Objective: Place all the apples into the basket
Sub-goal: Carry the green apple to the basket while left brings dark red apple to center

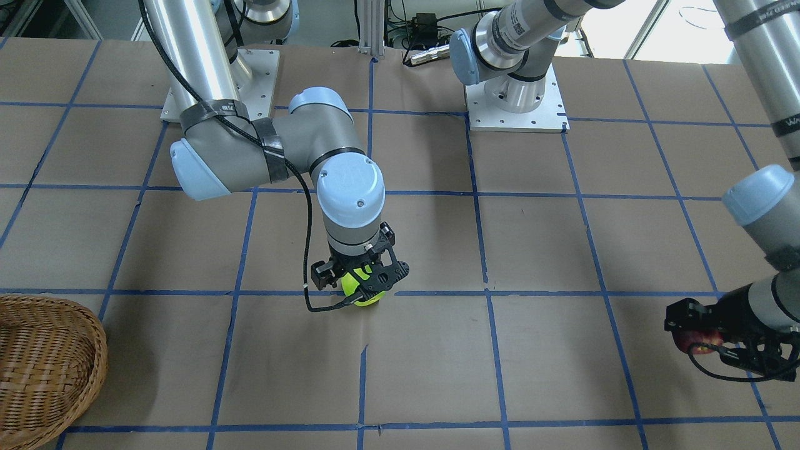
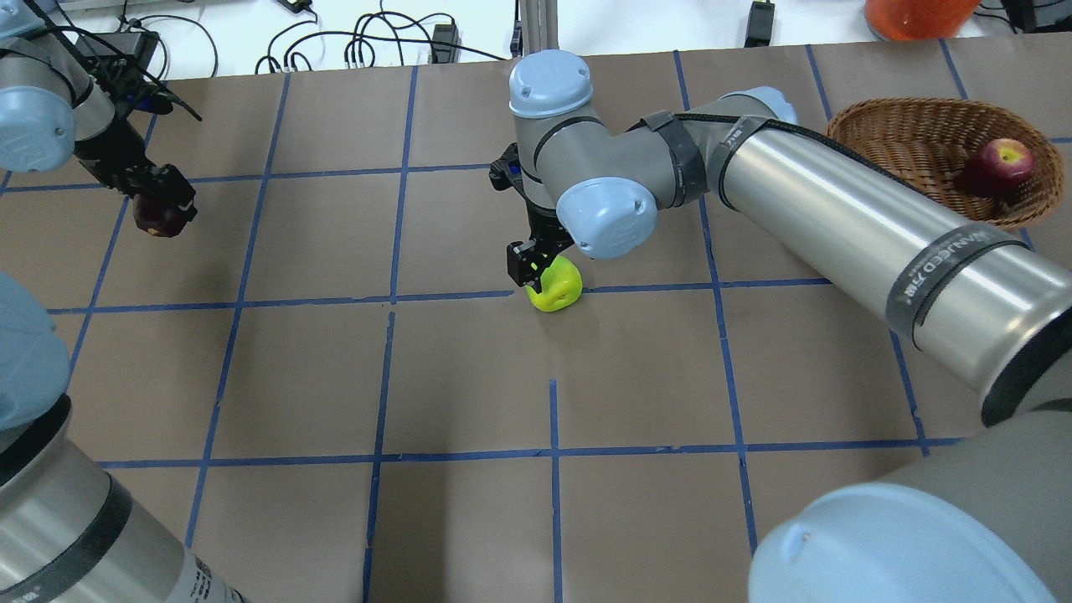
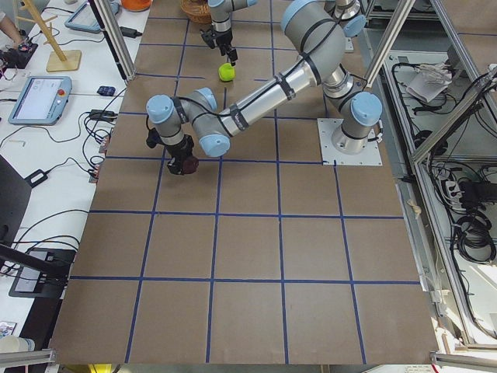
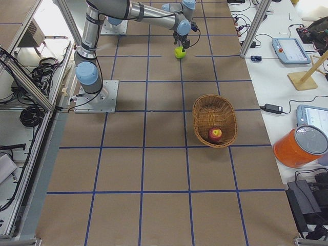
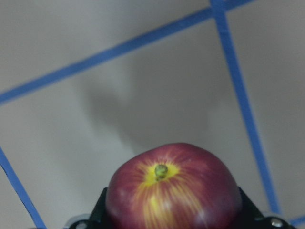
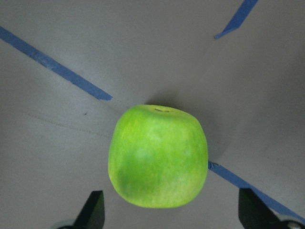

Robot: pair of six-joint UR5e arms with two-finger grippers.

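Note:
The bright green apple should join the basket (image 1: 45, 367), so the robot's right gripper will next grab the apple around its plump round sides.
My right gripper (image 2: 537, 266) is open and low over the bright green apple (image 2: 555, 286), which sits on the brown table by a blue tape line. In the right wrist view the apple (image 6: 158, 156) lies between the two fingers (image 6: 94, 211), with a gap on each side. My left gripper (image 2: 161, 209) is shut on the dark maroon apple (image 2: 153, 218) at the table's left side; the left wrist view shows its yellow stem hollow (image 5: 172, 188). The red apple (image 2: 1002, 162) lies in the wicker basket (image 2: 913, 126) at the far right.
The basket also shows in the front-facing view (image 1: 53, 369) at the lower left. An orange bucket (image 2: 917, 12) and cables (image 2: 368, 42) lie beyond the table's far edge. The arm base plates (image 1: 515, 109) stand at the robot's side.

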